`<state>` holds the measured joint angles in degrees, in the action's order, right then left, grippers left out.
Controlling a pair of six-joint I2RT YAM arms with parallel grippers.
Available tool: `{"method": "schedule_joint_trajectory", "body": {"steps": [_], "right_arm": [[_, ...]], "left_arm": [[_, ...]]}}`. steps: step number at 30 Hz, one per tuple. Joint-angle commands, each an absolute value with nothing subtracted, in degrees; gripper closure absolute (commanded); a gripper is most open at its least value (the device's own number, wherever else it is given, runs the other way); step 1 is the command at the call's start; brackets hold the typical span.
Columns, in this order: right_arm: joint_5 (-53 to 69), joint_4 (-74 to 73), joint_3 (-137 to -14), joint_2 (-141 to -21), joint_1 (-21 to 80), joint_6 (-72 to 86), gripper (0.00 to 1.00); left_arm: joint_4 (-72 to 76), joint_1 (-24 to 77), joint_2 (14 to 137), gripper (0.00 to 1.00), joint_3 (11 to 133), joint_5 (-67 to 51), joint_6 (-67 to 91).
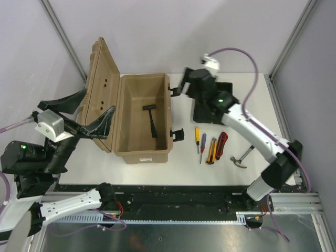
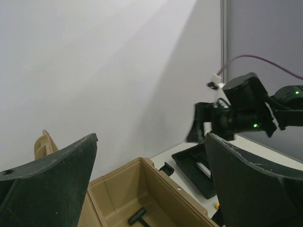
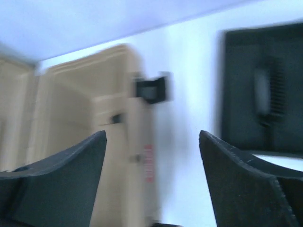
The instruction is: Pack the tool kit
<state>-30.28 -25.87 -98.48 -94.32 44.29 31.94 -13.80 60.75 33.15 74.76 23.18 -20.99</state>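
My right gripper is to grab the hammer by its black grip next, so the hammer's head stays free to settle inside the tool box (image 1: 142,149).
The tan tool box (image 1: 142,149) stands open with its lid (image 1: 102,89) swung back to the left. A black T-shaped tool (image 1: 152,119) lies on its floor and also shows in the left wrist view (image 2: 138,216). My left gripper (image 1: 86,113) is open and empty, raised over the lid; its view (image 2: 151,184) looks across the box (image 2: 184,201). My right gripper (image 1: 181,86) is open and empty, above the table beside the box's right wall (image 3: 142,156) and latch (image 3: 151,90). The right wrist view is blurred.
A black tray (image 1: 212,107) lies right of the box, partly under my right arm. In front of it lie a yellow screwdriver (image 1: 197,137), a blue screwdriver (image 1: 202,147), a yellow-black knife (image 1: 211,151), a red-black tool (image 1: 222,144) and a hammer (image 1: 242,156).
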Motion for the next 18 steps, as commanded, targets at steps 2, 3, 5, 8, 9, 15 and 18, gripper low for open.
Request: {"method": "schedule_joint_trajectory", "body": {"steps": [2,3,5,8,9,15,18], "right_arm": [[-32.2,-34.6,-80.8,-85.0,31.6,42.2,0.05],[-33.8,-37.1,-79.2,-83.8,30.0,43.1,0.03],[-37.3,-42.0,-76.7,-81.9,27.0,46.0,0.01],[-38.6,-48.2,-71.4,-79.1,20.6,52.3,0.01],[-37.6,-48.8,-68.7,-77.9,18.3,54.0,0.01],[-30.4,-47.2,-52.6,-70.7,7.1,59.8,0.08],[-30.6,-45.2,-48.3,-69.1,4.2,59.3,0.10]], "left_arm": [[-12.7,61.0,36.5,0.01,75.7,23.6,-19.7],[-12.7,61.0,36.7,0.00,75.7,23.4,-19.7],[-12.7,61.0,37.3,0.01,75.6,22.8,-19.7],[-12.7,61.0,38.2,0.01,75.7,22.1,-20.0],[-12.7,61.0,38.5,0.01,75.7,22.0,-20.1],[-12.5,61.0,38.2,0.01,75.5,21.0,-19.7],[-12.3,61.0,37.7,0.01,75.2,21.0,-19.5]]}}
